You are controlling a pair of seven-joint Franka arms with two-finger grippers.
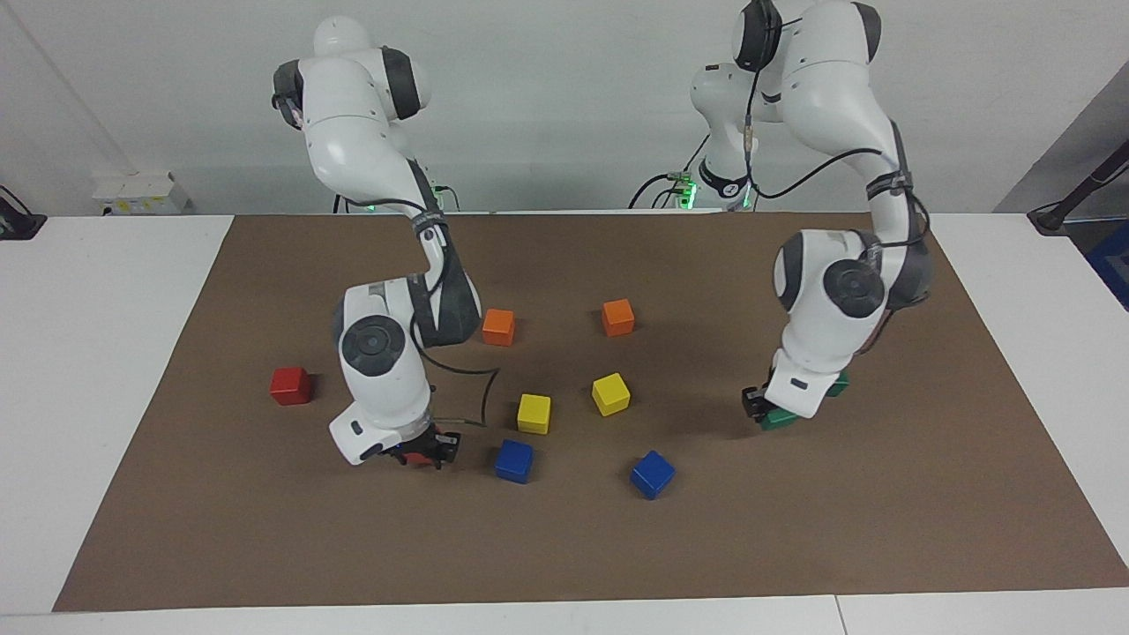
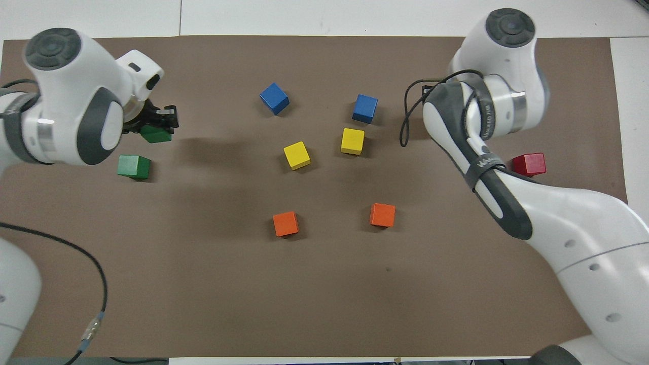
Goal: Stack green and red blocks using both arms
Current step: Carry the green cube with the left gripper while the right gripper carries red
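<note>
The held block is hanging beside the green block on the mat. I need to move it about 9 cm across, over that block, and lower it about 5 cm before I open my left gripper, or the held block would miss.
My left gripper (image 1: 766,410) is shut on a dark green block (image 1: 781,420), low over the brown mat at the left arm's end; both also show in the overhead view, the gripper (image 2: 159,121) and its block (image 2: 156,134). The second green block (image 2: 134,166) lies on the mat just nearer to the robots, partly hidden by the arm in the facing view (image 1: 839,384). My right gripper (image 1: 423,451) is shut on a red block (image 1: 404,456), low over the mat; the arm hides both in the overhead view. The other red block (image 1: 290,385) (image 2: 529,164) lies at the right arm's end.
Between the two grippers lie two blue cubes (image 1: 514,460) (image 1: 652,474), two yellow cubes (image 1: 534,413) (image 1: 610,393) and, nearer to the robots, two orange cubes (image 1: 498,326) (image 1: 617,317). The brown mat (image 1: 564,547) covers the white table.
</note>
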